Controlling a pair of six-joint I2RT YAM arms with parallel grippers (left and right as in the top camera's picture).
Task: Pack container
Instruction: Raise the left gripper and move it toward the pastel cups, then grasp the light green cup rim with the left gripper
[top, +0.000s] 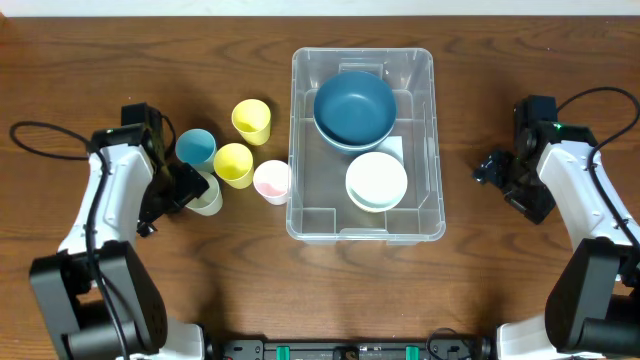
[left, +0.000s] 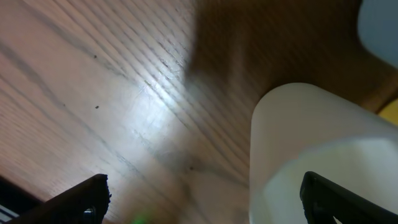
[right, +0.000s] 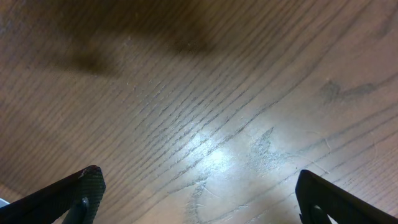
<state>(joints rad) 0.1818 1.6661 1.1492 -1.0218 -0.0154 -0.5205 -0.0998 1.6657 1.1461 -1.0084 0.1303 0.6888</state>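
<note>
I will grab the cream cup with my left gripper next, by the side of its rim (top: 200, 209). The cup's bottom will stay free to settle in the container (top: 436, 150).
The container (top: 436, 150), a large clear bin, stands at the table's centre. It holds a dark blue bowl (top: 354, 108) at the back and a white bowl (top: 376, 181) in front. Several cups stand to its left: blue (top: 196, 147), two yellow (top: 251, 120) (top: 233, 164), pink (top: 271, 181) and cream (top: 207, 195). My left gripper (top: 185, 190) is open at the cream cup. In the left wrist view the cream cup (left: 298, 143) fills the right side, with one finger over it, and the gripper (left: 205, 202) shows bare wood between its fingers. My right gripper (top: 495, 170) is open and empty.
The right wrist view shows only bare wood between the open fingers of my right gripper (right: 199, 199). Black cables trail from both arms near the left and right table edges. The pink cup stands against the container's left wall.
</note>
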